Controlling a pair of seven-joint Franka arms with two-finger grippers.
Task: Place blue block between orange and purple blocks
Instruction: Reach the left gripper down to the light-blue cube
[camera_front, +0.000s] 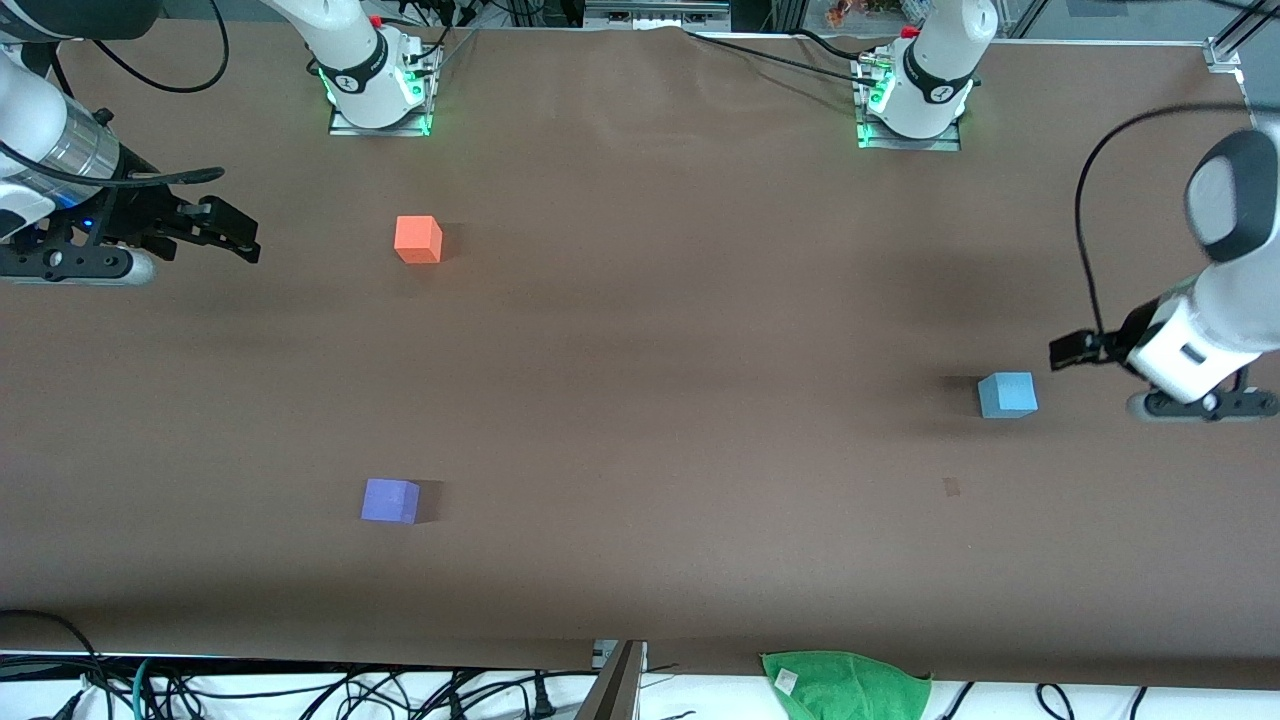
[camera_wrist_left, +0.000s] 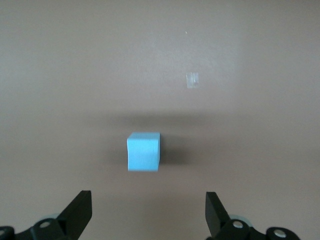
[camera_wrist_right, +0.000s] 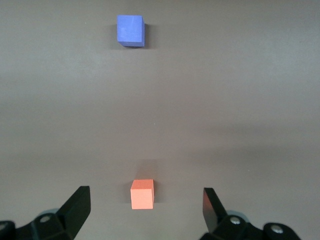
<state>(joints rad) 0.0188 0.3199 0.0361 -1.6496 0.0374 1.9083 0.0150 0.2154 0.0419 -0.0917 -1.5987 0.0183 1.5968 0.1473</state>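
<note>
I will grab the blue block (camera_front: 1007, 394) next with my left gripper by its opposite sides. Then I can put it between the orange block (camera_front: 418, 239) and the purple block.
The light blue block (camera_front: 1007, 394) sits on the brown table toward the left arm's end. It also shows in the left wrist view (camera_wrist_left: 143, 151), ahead of the fingers and apart from them. My left gripper (camera_front: 1072, 349) (camera_wrist_left: 148, 210) is open and empty, in the air just beside the blue block. The orange block (camera_front: 418, 239) (camera_wrist_right: 142, 194) and the purple block (camera_front: 390, 500) (camera_wrist_right: 131, 30) stand far apart toward the right arm's end, the purple one nearer the front camera. My right gripper (camera_front: 228, 232) (camera_wrist_right: 146, 201) is open and empty, up over that end of the table.
A green cloth (camera_front: 845, 685) lies past the table's edge nearest the front camera, beside a metal bar (camera_front: 617, 680) and cables. A small pale mark (camera_front: 951, 487) (camera_wrist_left: 192, 80) is on the table near the blue block. The arm bases (camera_front: 378, 85) (camera_front: 915, 95) stand along the table's farthest edge.
</note>
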